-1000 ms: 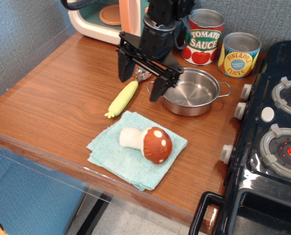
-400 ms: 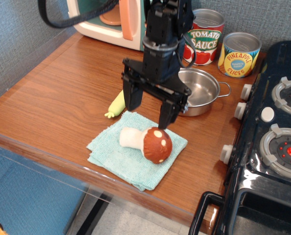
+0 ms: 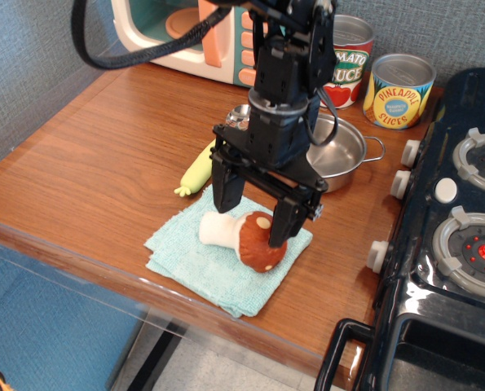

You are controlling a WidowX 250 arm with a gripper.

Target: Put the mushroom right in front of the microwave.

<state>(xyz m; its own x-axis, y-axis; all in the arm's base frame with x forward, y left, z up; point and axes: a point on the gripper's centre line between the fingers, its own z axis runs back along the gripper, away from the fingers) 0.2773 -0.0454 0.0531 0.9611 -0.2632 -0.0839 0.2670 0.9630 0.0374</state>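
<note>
My gripper picks up the mushroom by its spotted reddish-brown cap [image 3: 259, 242] next, to set it right in front of the microwave.
The mushroom [image 3: 254, 242], with a reddish-brown spotted cap and a white stem, lies on its side on a light blue cloth [image 3: 226, 269] near the table's front edge. My gripper [image 3: 251, 216] is open and points down right over it. One finger stands behind the stem and the other [image 3: 281, 224] in front of the cap. The jaws are not closed on the mushroom. The microwave [image 3: 197, 32], cream with a teal front and peach buttons, stands at the back left with its door shut.
A spoon with a pale green handle [image 3: 196, 169] lies left of the gripper. A steel pot [image 3: 344, 151] sits behind it, with a tomato sauce can [image 3: 350, 57] and a pineapple can [image 3: 399, 90] at the back. A dark toy stove [image 3: 454, 228] fills the right side.
My gripper has moved forward from beside the pot and come down over the mushroom, still open. The mushroom and cloth have not moved.
</note>
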